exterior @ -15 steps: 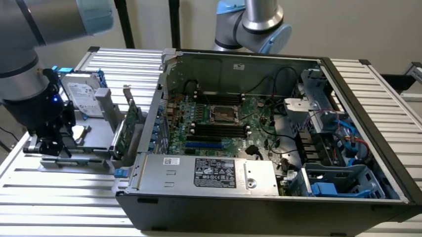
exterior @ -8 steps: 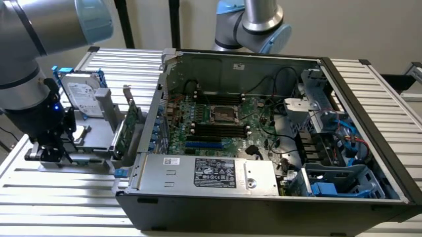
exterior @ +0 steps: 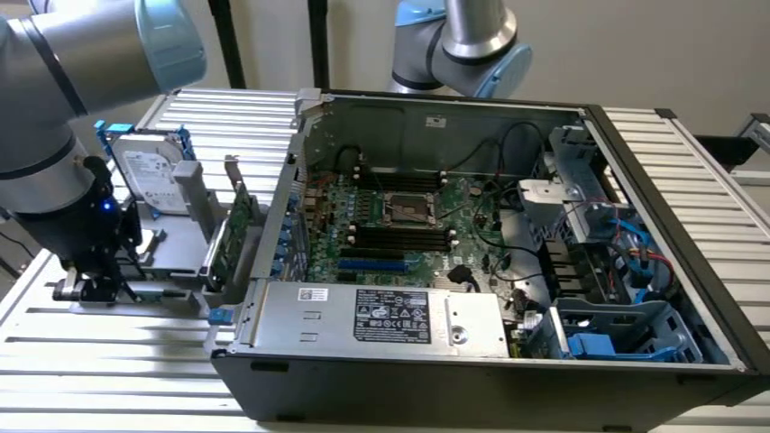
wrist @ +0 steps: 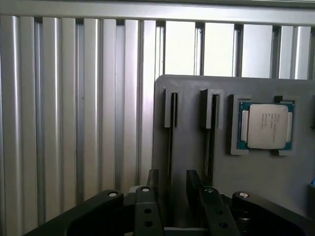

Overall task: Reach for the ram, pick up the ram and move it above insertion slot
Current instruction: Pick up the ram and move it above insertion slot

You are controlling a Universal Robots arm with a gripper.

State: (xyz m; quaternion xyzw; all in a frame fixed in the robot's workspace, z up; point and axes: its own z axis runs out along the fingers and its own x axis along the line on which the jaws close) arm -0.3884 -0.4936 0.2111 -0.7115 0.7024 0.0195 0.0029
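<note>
I need to grip the ram by the middle of its upper edge (wrist: 170, 189) with my gripper, because holder posts enclose the ends of the ram (wrist: 173, 110).
The ram (wrist: 173, 110) stands on edge in a slot of the grey holder (wrist: 246, 177) and shows as a thin dark strip. My gripper (wrist: 172, 183) hangs just above it, open, with one black finger (wrist: 152, 179) on each side of the strip and not touching it. In the exterior view the gripper (exterior: 103, 287) is low over the holder (exterior: 169, 262), on the left of the open computer case. The insertion slot (exterior: 403, 239) is one of the black memory slots on the green motherboard inside the case, well to the gripper's right in that view.
A silver hard drive (exterior: 154, 171) with blue rails and a green expansion card (exterior: 241, 221) stand upright in the holder beside the gripper. A processor chip (wrist: 266, 125) lies in the holder. The case wall (exterior: 279, 216), a power supply (exterior: 385, 316) and a second arm (exterior: 470, 45) stand nearby.
</note>
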